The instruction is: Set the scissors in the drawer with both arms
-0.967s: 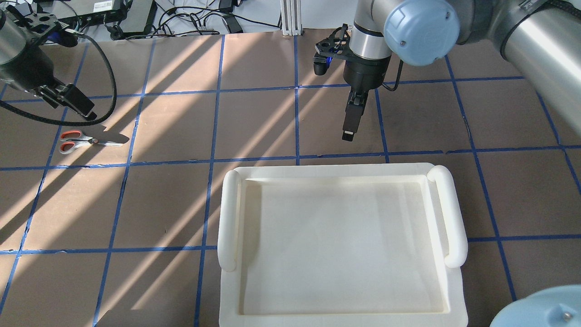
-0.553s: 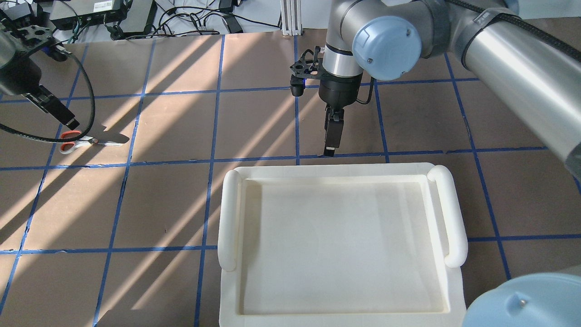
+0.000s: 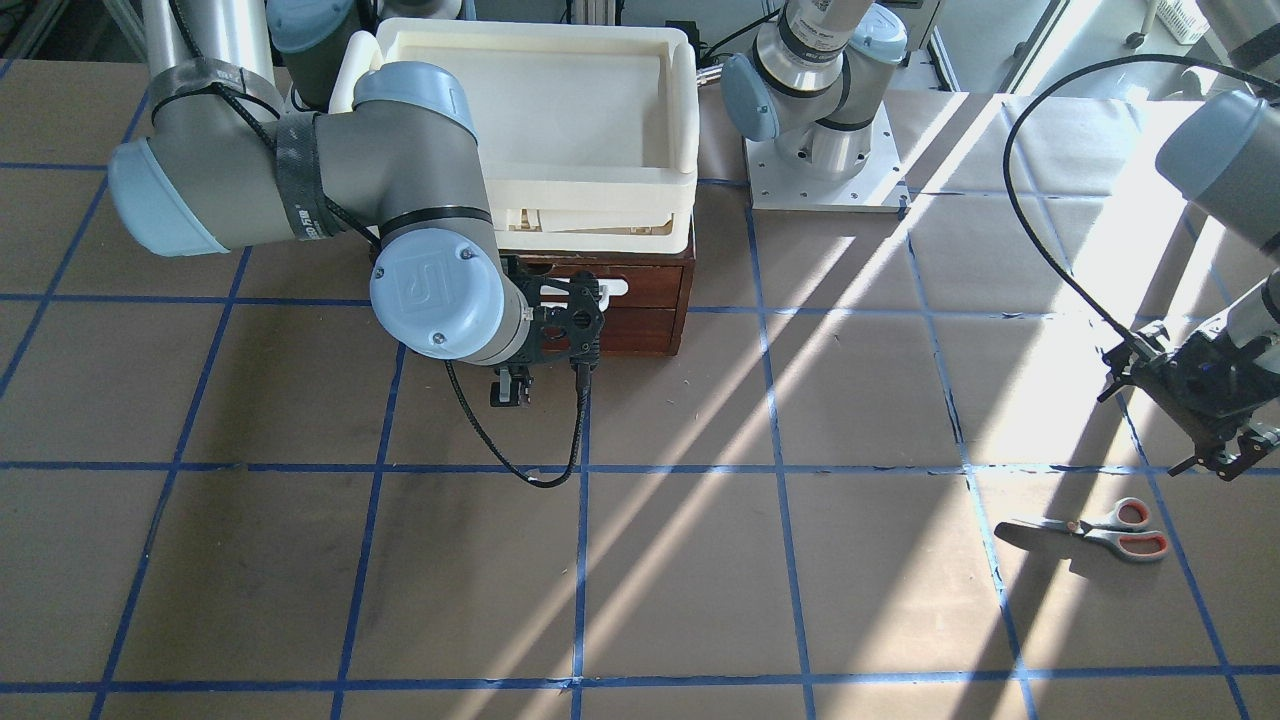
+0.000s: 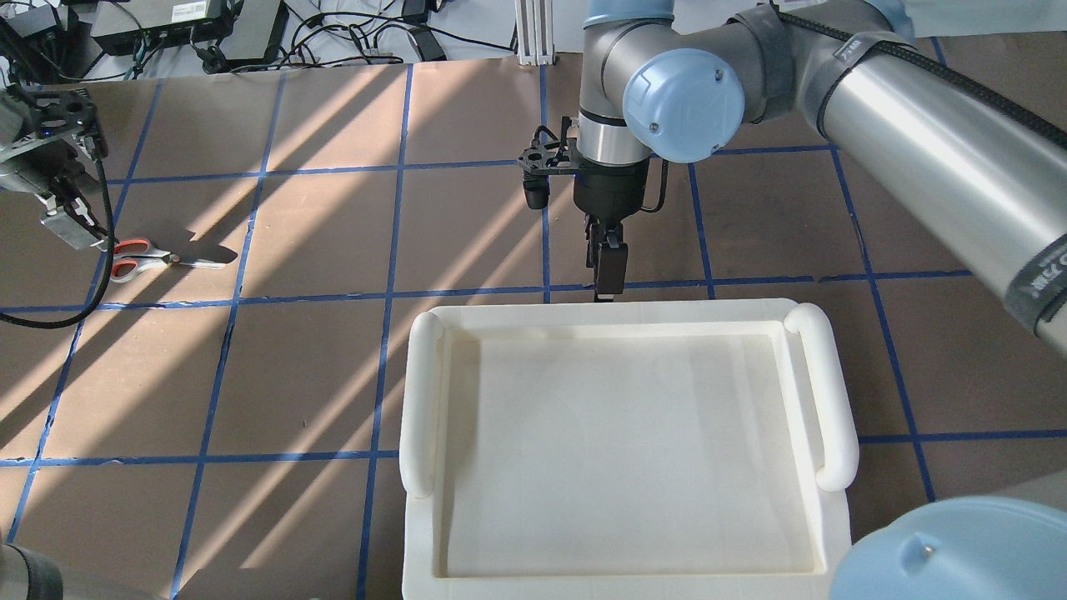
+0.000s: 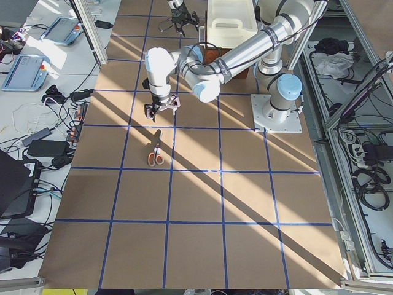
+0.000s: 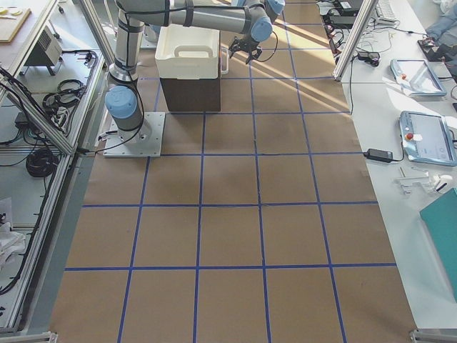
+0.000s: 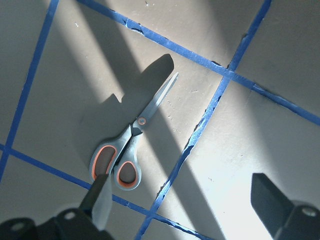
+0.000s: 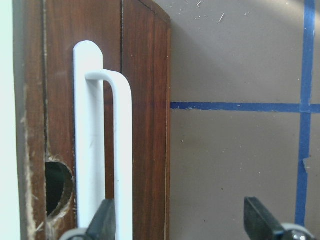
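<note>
The scissors should go into the drawer (image 3: 640, 275) next, so my left gripper should grab their handles beside the pivot screw (image 3: 1093, 529) to carry them there.
The scissors (image 4: 142, 257) lie flat on the brown table at the far left, closed, grey handles with orange-red lining; they also show in the front view (image 3: 1100, 530) and the left wrist view (image 7: 135, 135). My left gripper (image 4: 71, 229) is open and empty, just above the handle end; one finger (image 7: 100, 200) overlaps a handle loop in the wrist view. The drawer (image 3: 640, 275) is closed under the white tray. My right gripper (image 4: 607, 279) is open and empty in front of the drawer front (image 8: 145, 100), one finger (image 8: 102, 222) beside the white bar handle (image 8: 122, 150).
A cream-white plastic tray (image 4: 625, 315) sits on top of the dark wooden drawer cabinet (image 6: 189, 93). A lower front panel without a handle (image 3: 640, 330) lies below the drawer. Cables and electronics (image 4: 200, 25) lie beyond the table's far edge.
My right arm has moved left and toward the tray's front edge, down to the drawer handle. My left gripper has moved left and down toward the scissors' handles.
</note>
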`<action>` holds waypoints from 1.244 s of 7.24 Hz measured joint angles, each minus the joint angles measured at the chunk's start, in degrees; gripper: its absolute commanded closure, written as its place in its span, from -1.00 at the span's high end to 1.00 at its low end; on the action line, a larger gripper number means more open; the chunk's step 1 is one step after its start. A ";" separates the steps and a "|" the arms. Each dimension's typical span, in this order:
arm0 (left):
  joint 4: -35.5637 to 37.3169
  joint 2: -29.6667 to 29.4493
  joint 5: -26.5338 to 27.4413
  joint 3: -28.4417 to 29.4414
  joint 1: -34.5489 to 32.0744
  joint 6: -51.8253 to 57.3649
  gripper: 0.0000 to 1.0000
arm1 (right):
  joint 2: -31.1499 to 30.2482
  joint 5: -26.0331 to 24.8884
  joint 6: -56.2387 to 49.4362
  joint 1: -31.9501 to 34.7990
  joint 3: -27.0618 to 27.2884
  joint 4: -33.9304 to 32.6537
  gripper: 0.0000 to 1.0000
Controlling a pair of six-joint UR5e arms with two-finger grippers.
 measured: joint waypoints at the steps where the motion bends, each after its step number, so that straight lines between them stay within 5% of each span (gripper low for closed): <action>1: 2.27 -2.00 -0.32 0.00 0.46 5.09 1.00 | -0.02 -0.24 0.27 0.46 0.32 0.39 0.75; 7: 10.91 -13.17 -2.13 0.91 3.80 21.54 0.94 | 0.17 -0.26 0.48 1.80 2.74 -0.31 0.55; 9: 11.25 -15.05 -3.21 1.02 4.07 23.71 0.94 | 0.21 -0.27 0.26 1.88 3.23 -0.68 0.31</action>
